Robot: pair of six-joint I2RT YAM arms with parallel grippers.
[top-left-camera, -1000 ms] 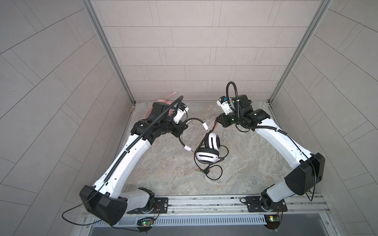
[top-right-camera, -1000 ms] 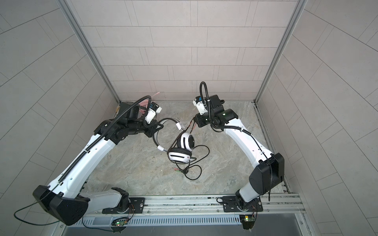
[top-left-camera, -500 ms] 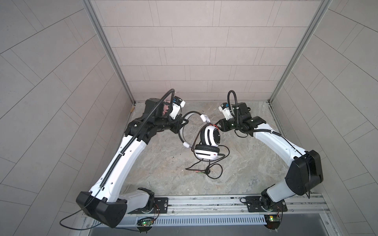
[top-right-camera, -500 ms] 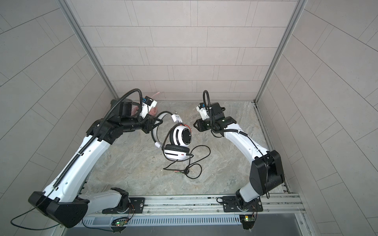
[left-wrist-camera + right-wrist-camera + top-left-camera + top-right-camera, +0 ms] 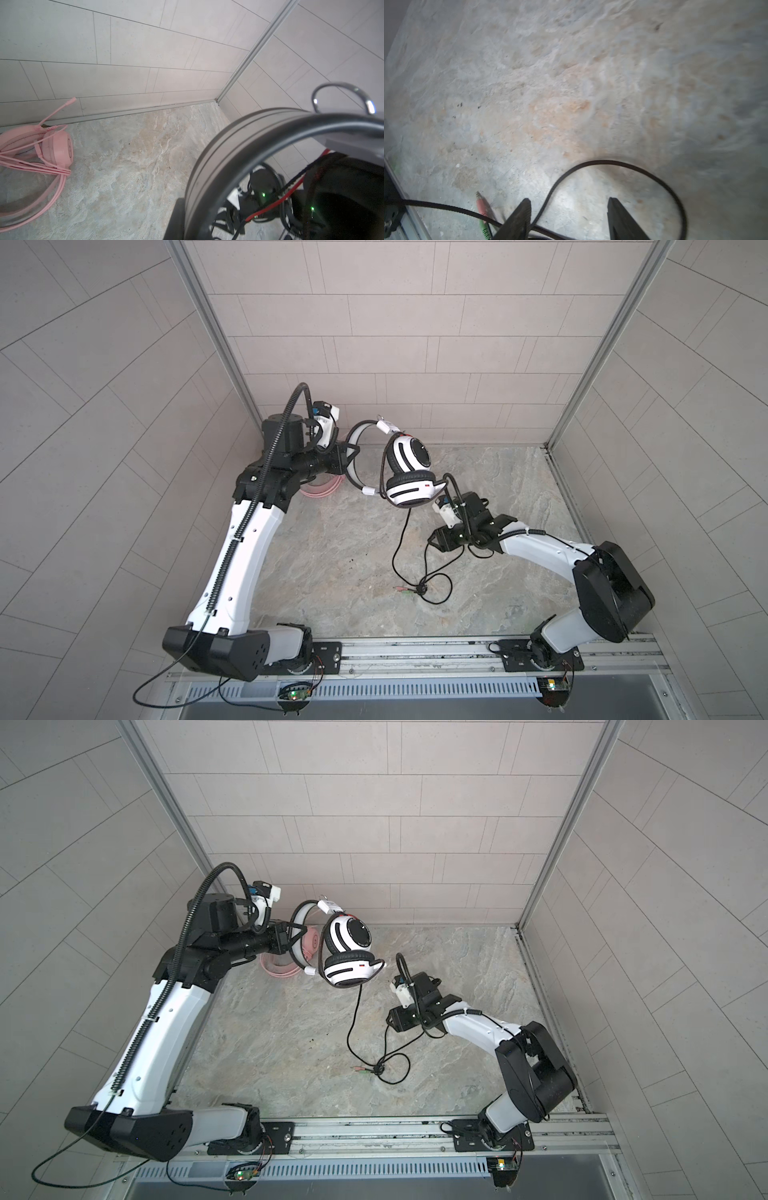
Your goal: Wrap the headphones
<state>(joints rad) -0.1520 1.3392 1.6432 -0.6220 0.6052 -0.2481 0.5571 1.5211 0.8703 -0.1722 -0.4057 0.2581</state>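
The black cable point(image 5: 399, 547) has a loop short of its plugs. My right gripper should grab the cable at that loop, leaving length free to wrap the headphones point(image 5: 410, 478).
My left gripper point(image 5: 347, 456) point(image 5: 291, 940) is shut on the headband of the white-and-black headphones point(image 5: 409, 456) point(image 5: 349, 936), holding them in the air near the back wall. The grey headband point(image 5: 218, 149) fills the left wrist view beside one dark finger point(image 5: 176, 220). Their black cable point(image 5: 399, 547) point(image 5: 351, 1027) hangs to the floor and loops there, ending in pink and green plugs point(image 5: 403, 590) point(image 5: 481, 205). My right gripper point(image 5: 434, 541) point(image 5: 390, 1021) point(image 5: 568, 200) stands open low over the floor, with a cable loop point(image 5: 612, 163) passing between its fingers. The pink headphones point(image 5: 286, 969) point(image 5: 56, 149) lie at the back left.
Tiled walls close in the stone floor point(image 5: 332, 564) on three sides. A metal rail point(image 5: 415, 655) with both arm bases runs along the front edge. The pink set's cable is wrapped around it, by the back wall.
The left arm lifted the white-and-black headphones higher and toward the back. The right gripper drew away from them, dropped toward the floor by the cable loop and opened.
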